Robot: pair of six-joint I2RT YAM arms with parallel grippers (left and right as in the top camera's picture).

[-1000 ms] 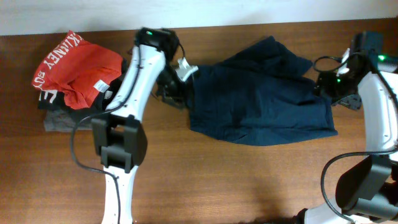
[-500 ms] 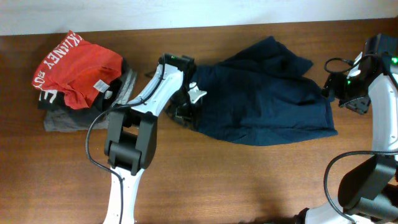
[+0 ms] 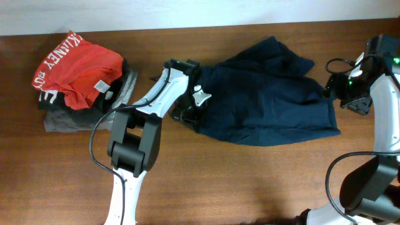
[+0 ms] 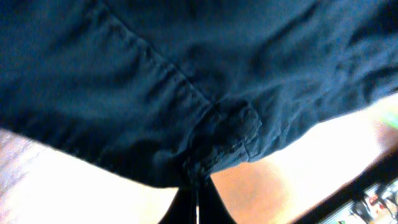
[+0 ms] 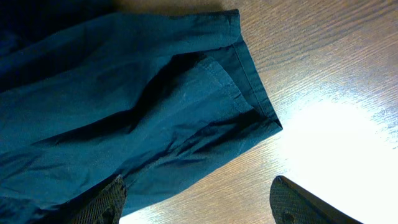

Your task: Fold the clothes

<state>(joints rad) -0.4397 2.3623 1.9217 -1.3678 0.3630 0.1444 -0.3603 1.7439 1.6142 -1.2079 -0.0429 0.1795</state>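
The clothes (image 3: 269, 94) should be picked up next by my right gripper, at the edge opposite my left gripper. Both grippers can then spread them for folding.
The clothes (image 3: 269, 94), one dark navy garment, lie spread and rumpled across the middle and right of the wooden table. My left gripper (image 3: 191, 116) is at the garment's left edge. In the left wrist view its fingers (image 4: 198, 208) are shut on a bunched hem of the clothes (image 4: 186, 81), which fill the upper frame. My right gripper (image 3: 339, 95) hovers at the garment's right edge. It stands open (image 5: 199, 205), one finger (image 5: 106, 202) over the cloth (image 5: 124, 106), the other over bare wood, nothing held.
A red garment with white lettering (image 3: 75, 69) lies at the far left on top of a grey folded garment (image 3: 65, 122). The table's back edge meets a white wall (image 3: 250, 12). Bare wood (image 3: 250, 181) lies in front of the clothes.
My left arm swung right and down to the garment's left edge, and its jaws closed on the hem. The right gripper shifted slightly right early on, then held still, open.
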